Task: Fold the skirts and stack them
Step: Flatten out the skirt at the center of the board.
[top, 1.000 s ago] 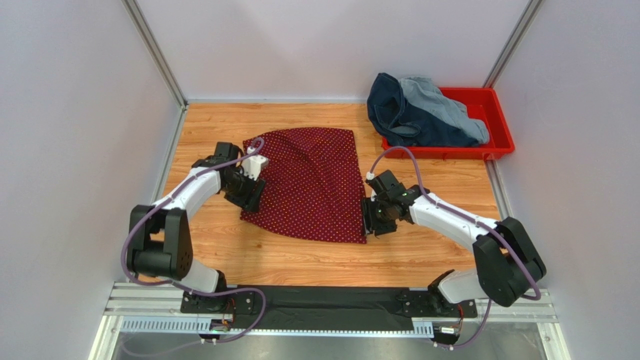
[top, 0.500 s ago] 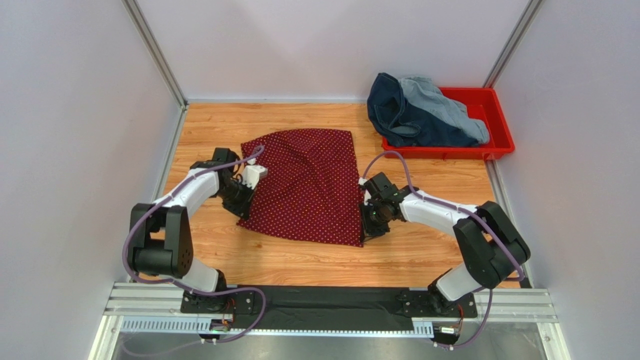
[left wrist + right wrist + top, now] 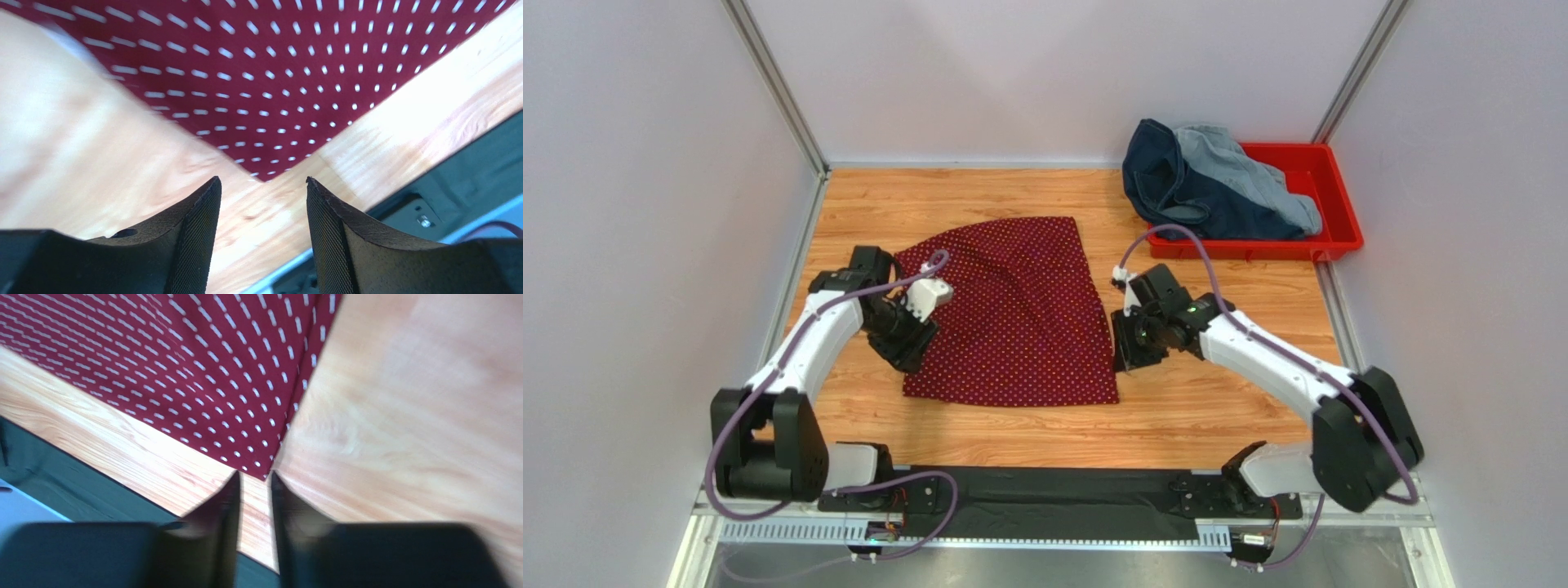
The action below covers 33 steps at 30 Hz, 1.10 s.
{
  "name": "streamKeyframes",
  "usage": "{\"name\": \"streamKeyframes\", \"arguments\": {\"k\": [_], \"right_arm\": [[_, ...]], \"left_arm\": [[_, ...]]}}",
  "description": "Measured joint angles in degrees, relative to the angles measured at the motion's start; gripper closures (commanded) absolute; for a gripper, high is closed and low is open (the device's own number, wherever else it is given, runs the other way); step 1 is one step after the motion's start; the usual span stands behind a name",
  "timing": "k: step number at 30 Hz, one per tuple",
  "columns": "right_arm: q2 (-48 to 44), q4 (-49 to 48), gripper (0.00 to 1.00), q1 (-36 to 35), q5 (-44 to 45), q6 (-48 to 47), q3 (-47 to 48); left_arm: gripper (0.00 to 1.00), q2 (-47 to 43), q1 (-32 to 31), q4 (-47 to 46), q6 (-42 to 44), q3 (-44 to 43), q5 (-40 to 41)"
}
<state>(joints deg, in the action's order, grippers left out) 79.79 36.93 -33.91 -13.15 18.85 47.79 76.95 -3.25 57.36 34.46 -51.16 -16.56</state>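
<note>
My left gripper grabs the dark red skirt's near corner (image 3: 908,391) (image 3: 265,176) next, opposite my right gripper's corner, then carries that edge of the skirt across to fold.
The dark red skirt with white dots (image 3: 1008,312) lies flat on the wooden table. My left gripper (image 3: 898,348) is at its near left corner, open and empty. In the left wrist view that corner (image 3: 264,165) lies just beyond my left gripper (image 3: 263,191). My right gripper (image 3: 1124,353) is at the skirt's near right edge. In the right wrist view my right gripper (image 3: 254,481) has a narrow gap showing bare wood, and the skirt's corner (image 3: 261,465) lies just past the tips. The navy denim skirt (image 3: 1171,184) and the light blue denim skirt (image 3: 1249,169) are heaped at the back right.
The red plastic tray (image 3: 1342,233) holds the two denim skirts at the back right, and the navy one hangs over its left rim. Grey walls close in the left, right and back. A black strip (image 3: 1063,496) runs along the near edge.
The red skirt has slid toward the near edge and a little left. Only my left gripper came nearer with it. The right elbow swung out to the right.
</note>
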Motion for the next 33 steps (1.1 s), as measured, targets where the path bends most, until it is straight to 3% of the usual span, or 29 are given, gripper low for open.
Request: {"name": "streamKeyframes", "arguments": {"k": [2,4,5,7,9,11,15,19,27,30,31,33], "right_arm": [[-4.5,-0.1,0.61,0.0,1.8,-2.4,2.3],[-9.9,-3.3,0.4,0.1,1.8,-6.1,3.1],[-12.3,-4.8,0.38,0.1,1.4,-7.5,3.1],[-17.3,-8.9,0.38,0.1,-0.9,-13.3,2.2],[-20.7,-12.3,0.37,-0.4,-4.7,-19.9,0.6],[-23.1,-13.7,0.36,-1.6,-9.2,-29.0,-1.9],[-23.5,-11.1,0.38,-5.0,-13.4,-45.0,-6.8],[-18.9,-7.2,0.39,-10.0,-10.9,-56.5,-9.7],[-7.1,-6.8,0.44,-14.0,-3.6,-64.2,-9.8],[-3.6,-8.0,0.47,-14.6,-0.9,-65.4,-9.8],[-2.6,-8.7,0.48,-14.9,0.1,-65.7,-9.8],[-1.0,-9.4,0.56,-15.4,1.4,-65.9,-9.4]], "left_arm": [[0.39,-3.6,0.0,-0.1,0.7,-2.0,-0.5],[0.38,-8.9,-0.6,-1.4,2.7,-2.6,-1.6],[0.36,-11.3,-1.2,-1.6,3.8,-2.2,-2.3],[0.34,-15.7,-3.9,-2.6,6.4,0.3,-3.3],[0.24,-19.1,-6.8,-3.7,10.1,5.5,-4.5],[0.01,-20.7,-7.6,-4.0,13.2,10.9,-4.7],[0.01,-20.1,-7.6,-6.1,17.5,16.7,-2.8],[0.03,-19.4,-7.6,-10.3,21.4,17.9,-1.1],[0.14,-16.9,-7.6,-17.5,25.6,22.7,4.1],[0.29,-16.2,-7.6,-20.2,26.1,22.8,5.5],[0.39,-16.0,-7.7,-20.9,26.3,22.9,5.8],[0.49,-15.8,-7.6,-22.0,26.5,23.3,6.3]]}}
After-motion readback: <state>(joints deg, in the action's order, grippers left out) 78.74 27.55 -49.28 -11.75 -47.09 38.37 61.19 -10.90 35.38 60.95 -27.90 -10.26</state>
